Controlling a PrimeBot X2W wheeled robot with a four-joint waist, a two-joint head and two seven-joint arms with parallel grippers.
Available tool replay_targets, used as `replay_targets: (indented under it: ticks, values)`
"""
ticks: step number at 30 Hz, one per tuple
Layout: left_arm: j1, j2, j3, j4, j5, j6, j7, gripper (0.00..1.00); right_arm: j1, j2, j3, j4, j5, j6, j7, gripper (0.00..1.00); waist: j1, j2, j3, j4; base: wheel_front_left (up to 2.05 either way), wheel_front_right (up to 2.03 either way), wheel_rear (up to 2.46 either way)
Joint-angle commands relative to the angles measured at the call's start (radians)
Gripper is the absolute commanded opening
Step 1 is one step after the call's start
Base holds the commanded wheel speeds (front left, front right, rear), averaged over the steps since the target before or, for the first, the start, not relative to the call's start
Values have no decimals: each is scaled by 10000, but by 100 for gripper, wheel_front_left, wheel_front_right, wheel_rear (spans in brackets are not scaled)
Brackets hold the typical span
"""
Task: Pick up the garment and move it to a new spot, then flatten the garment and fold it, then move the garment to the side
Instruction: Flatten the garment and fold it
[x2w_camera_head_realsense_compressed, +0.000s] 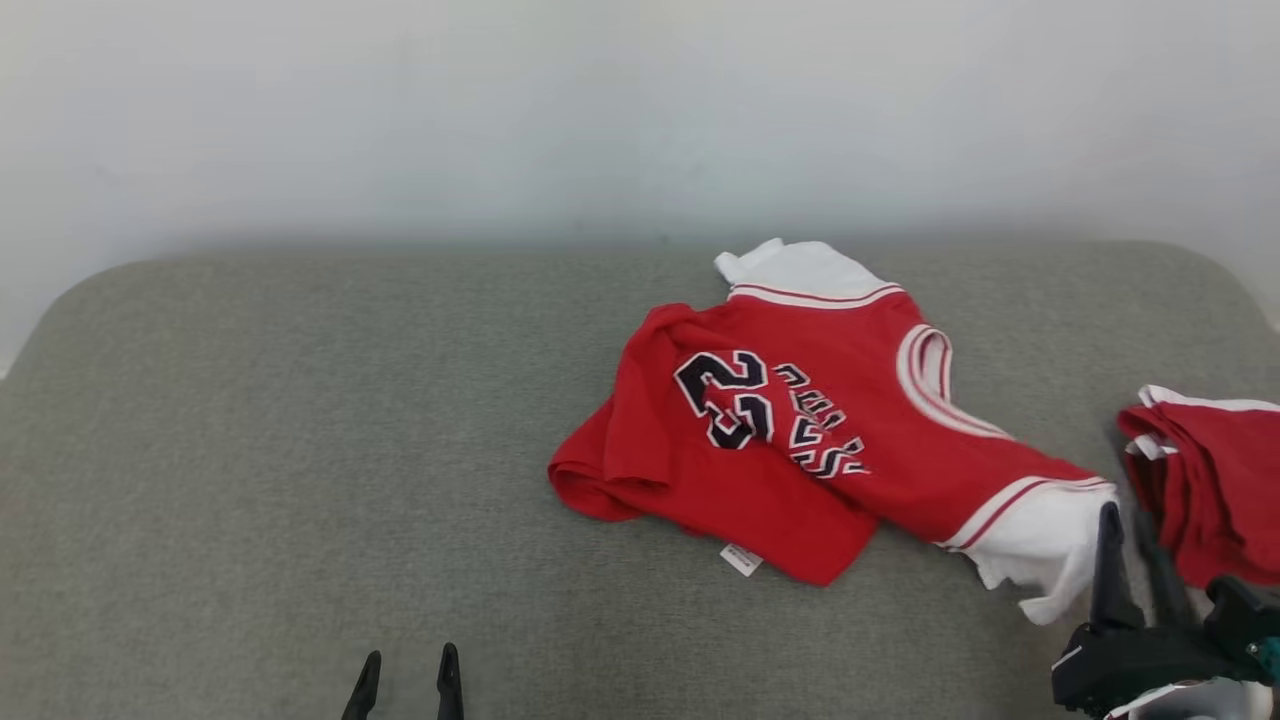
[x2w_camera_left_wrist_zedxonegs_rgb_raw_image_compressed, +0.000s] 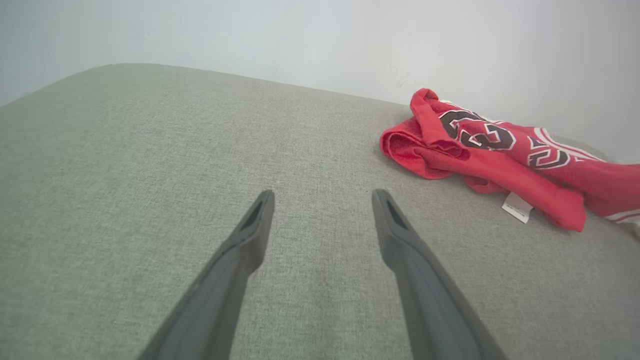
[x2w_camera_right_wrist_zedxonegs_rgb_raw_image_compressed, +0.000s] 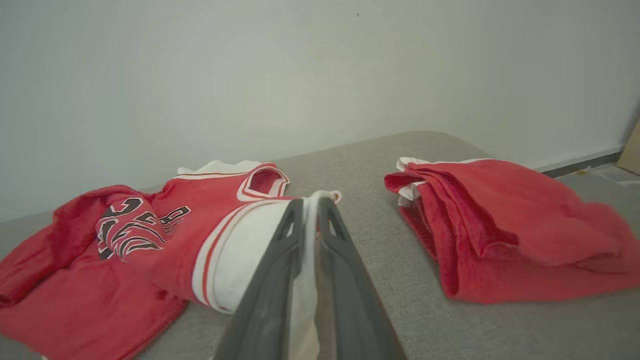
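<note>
My left gripper grabs the jersey by its red bottom hem (x2w_camera_head_realsense_compressed: 582, 474) next, to spread the crumpled jersey (x2w_camera_head_realsense_compressed: 792, 420) out flat.
The garment (x2w_camera_head_realsense_compressed: 860, 450) is a red jersey with a dark "23", white trim and white sleeves, lying crumpled right of centre on the grey padded surface (x2w_camera_head_realsense_compressed: 250, 450). My right gripper (x2w_camera_head_realsense_compressed: 1128, 520) sits at its near white sleeve; in the right wrist view the right gripper (x2w_camera_right_wrist_zedxonegs_rgb_raw_image_compressed: 312, 201) is starting to open and let go of that white sleeve fabric, which runs between its fingers, with the garment (x2w_camera_right_wrist_zedxonegs_rgb_raw_image_compressed: 150, 235) spread to the left. My left gripper (x2w_camera_head_realsense_compressed: 405, 665) is open at the bottom edge, well left of the garment. In the left wrist view the left gripper (x2w_camera_left_wrist_zedxonegs_rgb_raw_image_compressed: 324, 195) hovers over bare fabric, the garment (x2w_camera_left_wrist_zedxonegs_rgb_raw_image_compressed: 500, 155) at upper right.
A folded pile of red-and-white clothes (x2w_camera_head_realsense_compressed: 1210, 480) lies at the right edge, close beside my right gripper; the same pile (x2w_camera_right_wrist_zedxonegs_rgb_raw_image_compressed: 500, 225) lies right of the fingers in the right wrist view. A pale wall (x2w_camera_head_realsense_compressed: 600, 120) backs the surface. The surface's left half is bare.
</note>
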Motion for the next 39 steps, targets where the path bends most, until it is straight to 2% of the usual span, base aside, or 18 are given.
replay_targets:
  ticks: [1, 6, 11, 16, 22, 28, 33, 39]
  values:
    - [2, 11, 0, -21, 28, 22, -31, 100, -55, -36, -23, -96, -157, -26, -46, 100, 1, -1, -53, -309, 0, 0, 0]
    - [-92, 13, 14, -29, 57, 20, -31, 100, -29, 185, 178, -761, -815, -26, -43, 100, 1, -1, -11, -612, 0, 0, 0]
    - [-204, 13, -91, -20, 95, -12, -31, 100, 113, 354, 904, -1826, -1146, -26, -43, 100, 1, -1, 76, -813, 0, 0, 0]
    - [-542, 13, -324, 78, 199, -122, -31, 100, 335, 404, 1864, -2379, -1205, -26, -43, 100, 1, -1, 316, -1027, 0, 0, 0]
    - [-1610, 16, -537, 256, 272, -151, -31, 100, 284, 467, 2354, -2521, -916, -26, -43, 100, 1, -1, 1126, -1390, 0, 0, 0]
    - [-2739, 19, -429, 1325, 473, -34, -31, 100, -121, 443, 2545, -2591, -834, -26, -43, 100, 1, -1, 1864, -1822, 0, 0, 0]
    - [-3675, 18, -77, 2069, 1274, 90, -31, 100, -385, 419, 2650, -2617, -828, -26, -43, 100, 1, -1, 2224, -2124, 0, 0, 0]
    - [-4297, 23, -215, 2018, 1736, -241, -31, 100, -458, 428, 2677, -2566, -809, -26, -43, 100, 1, -1, 2377, -2185, 0, 0, 0]
